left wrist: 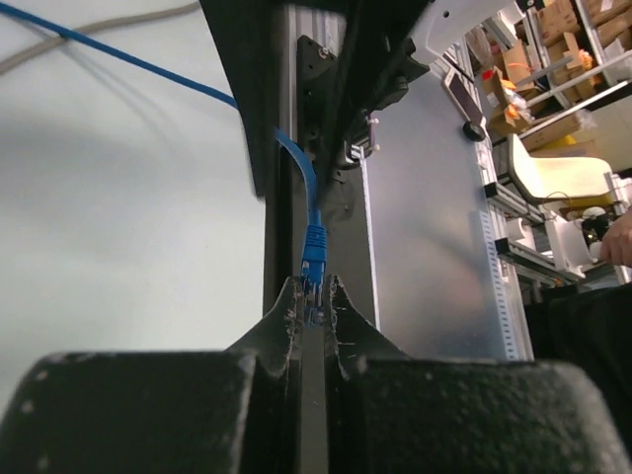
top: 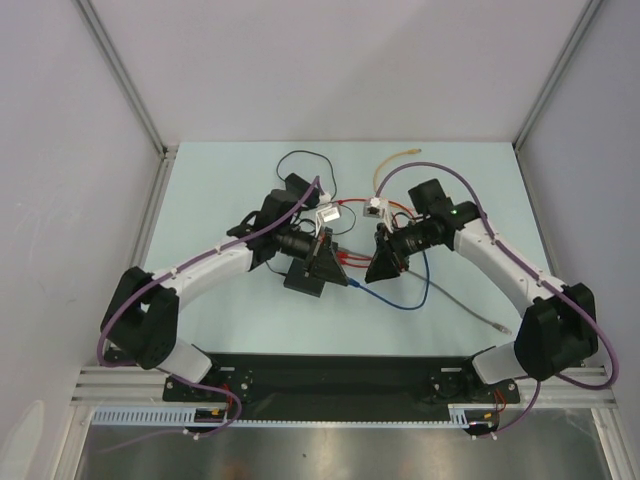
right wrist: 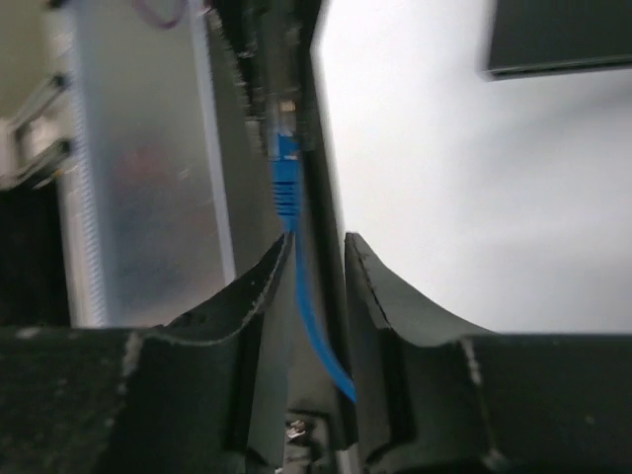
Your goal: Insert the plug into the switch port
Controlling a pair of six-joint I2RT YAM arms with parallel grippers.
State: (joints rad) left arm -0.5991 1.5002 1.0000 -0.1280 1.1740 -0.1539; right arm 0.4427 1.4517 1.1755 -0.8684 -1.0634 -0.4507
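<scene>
The plug has to go into the switch port, so the robot's right gripper will grab the blue cable just behind the plug (top: pixel 360 287) (right wrist: pixel 290 221), which leaves the plug's tip free to go in.
The blue plug (left wrist: pixel 314 259) sits pinched between the tips of my left gripper (left wrist: pixel 314 288), which is shut on it, and its blue cable (left wrist: pixel 148 67) trails away over the table. In the right wrist view the same plug (right wrist: pixel 285 168) lies just beyond my right gripper (right wrist: pixel 318 247). The jaws of that gripper stand apart, with only the cable (right wrist: pixel 314 326) running loosely between them. From above, both grippers meet tip to tip at mid-table, left (top: pixel 338 265) and right (top: pixel 372 270). The flat black switch box (top: pixel 303 279) lies under the left gripper. Its port is hidden.
Loose cables lie around: a grey one (top: pixel 460 300), a red one (top: pixel 350 203), a black cord loop (top: pixel 300 160) and a yellow-orange one (top: pixel 395 155). Two small white parts (top: pixel 330 215) (top: pixel 375 208) sit on the robot's arms. Enclosure walls border the table.
</scene>
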